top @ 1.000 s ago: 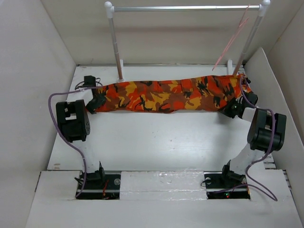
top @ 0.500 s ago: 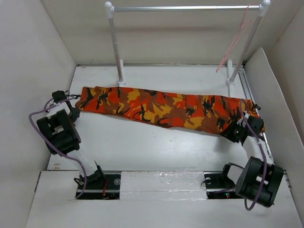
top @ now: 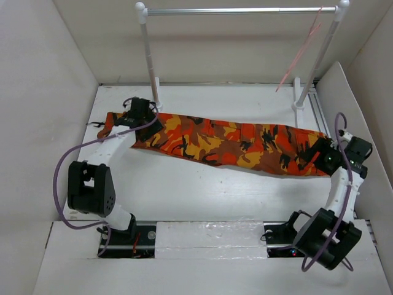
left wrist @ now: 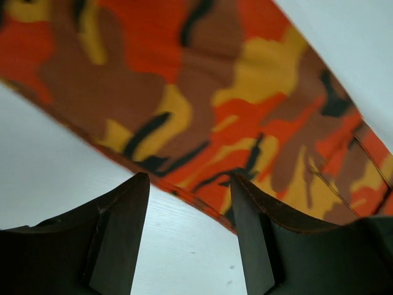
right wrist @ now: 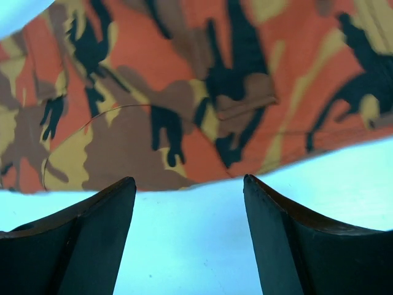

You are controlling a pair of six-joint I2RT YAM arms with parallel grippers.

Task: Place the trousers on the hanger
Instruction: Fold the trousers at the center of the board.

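My right gripper picks up the trousers (top: 227, 144) by their near edge at the trousers' curved-seam end (top: 315, 174) next, to fold them for the hanger.
The trousers (top: 227, 144), in orange, brown, yellow and black camouflage, lie stretched flat across the table, slanting from back left to front right. The thin pink hanger (top: 299, 54) hangs from the right end of the silver bar. My left gripper (top: 146, 121) hovers over the trousers' left part; in the left wrist view it (left wrist: 190, 184) stands open with bare table between its fingers and the trousers' (left wrist: 184, 92) edge just past the tips. My right gripper (top: 319, 157) is at the trousers' right end; the right wrist view shows it (right wrist: 189, 184) open and empty, short of the cloth (right wrist: 184, 92).
The silver bar (top: 239, 10) on two white posts (top: 149, 55) stands at the back of the table. White walls close in the left, right and back. A slotted rail (top: 320, 114) runs along the table's right side.
The trousers went from held taut between both grippers to lying on the table. My right gripper opened and let go. My left arm swung in over the trousers' left part.
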